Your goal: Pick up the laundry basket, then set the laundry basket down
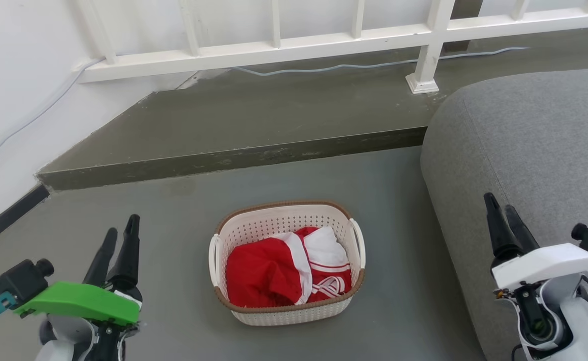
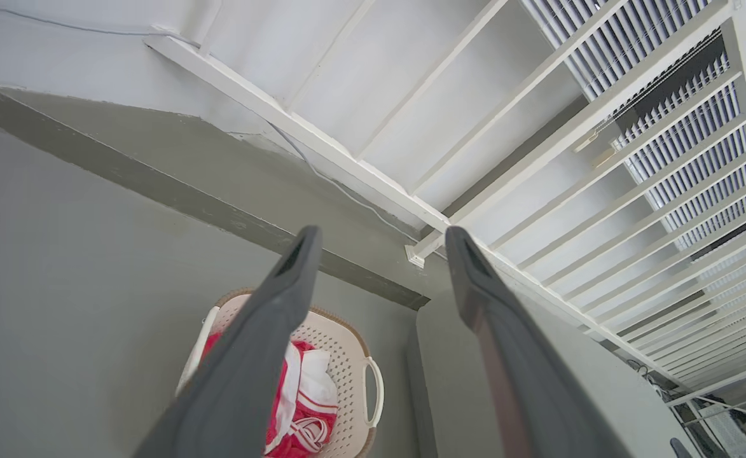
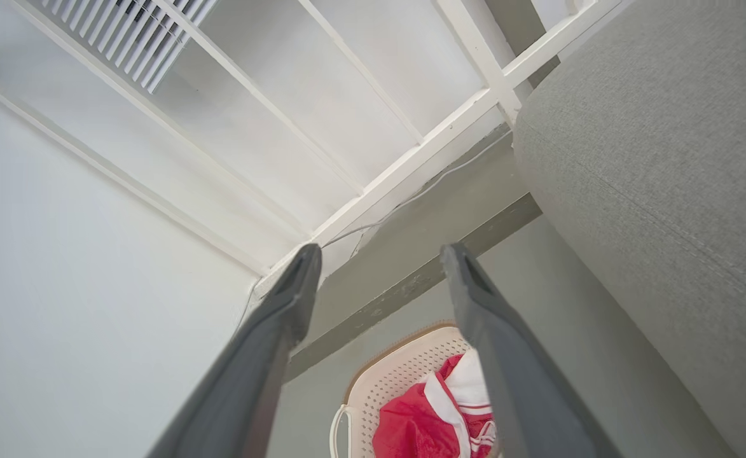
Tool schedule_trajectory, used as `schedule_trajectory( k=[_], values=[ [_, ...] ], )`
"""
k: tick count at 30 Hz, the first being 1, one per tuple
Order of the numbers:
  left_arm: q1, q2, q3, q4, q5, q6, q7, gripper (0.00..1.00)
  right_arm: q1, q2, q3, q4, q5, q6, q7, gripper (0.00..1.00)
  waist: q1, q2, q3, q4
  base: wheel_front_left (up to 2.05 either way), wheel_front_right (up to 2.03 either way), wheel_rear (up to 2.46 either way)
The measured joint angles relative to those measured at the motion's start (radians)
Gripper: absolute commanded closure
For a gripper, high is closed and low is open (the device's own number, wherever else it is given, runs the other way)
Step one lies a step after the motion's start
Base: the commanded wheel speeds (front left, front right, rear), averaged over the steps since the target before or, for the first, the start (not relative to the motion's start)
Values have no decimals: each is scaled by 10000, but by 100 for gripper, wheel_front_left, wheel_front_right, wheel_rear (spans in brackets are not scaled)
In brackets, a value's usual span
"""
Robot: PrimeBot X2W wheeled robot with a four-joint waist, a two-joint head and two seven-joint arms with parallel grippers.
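Observation:
The open basket is full of loose red and white clothes (image 1: pixel 288 265). My right gripper next needs to grab the basket's white handle on the sofa side to pick it up.
The laundry basket (image 1: pixel 287 307) stands on the grey floor in the middle of the head view, cream-white and perforated, with a brown rim and a white handle on each side. Red and white clothes lie inside it. My left gripper (image 1: pixel 120 231) hovers open at the lower left, well apart from the basket. My right gripper (image 1: pixel 502 205) is open at the lower right, in front of the sofa. The left wrist view shows the basket (image 2: pixel 347 346) partly behind my left gripper (image 2: pixel 379 238). The right wrist view shows the basket (image 3: pixel 398 375) low between the fingers of my right gripper (image 3: pixel 379 254).
A grey sofa (image 1: pixel 534 150) fills the right side, close to the basket. A raised dark step (image 1: pixel 233 158) crosses behind the basket, with a white railing (image 1: pixel 324 42) and a thin cable (image 1: pixel 324 67) beyond. A white wall (image 1: pixel 18 100) stands at left.

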Motion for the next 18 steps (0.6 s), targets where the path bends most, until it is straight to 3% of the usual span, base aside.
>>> schedule_trajectory(
  k=[18],
  values=[
    [-12, 226, -757, -161, 2541, 961, -579, 0, -73, -121, 842, -96, -2176, -477, -539, 0, 0, 0, 42, 19, 0, 0, 0]
  ],
)
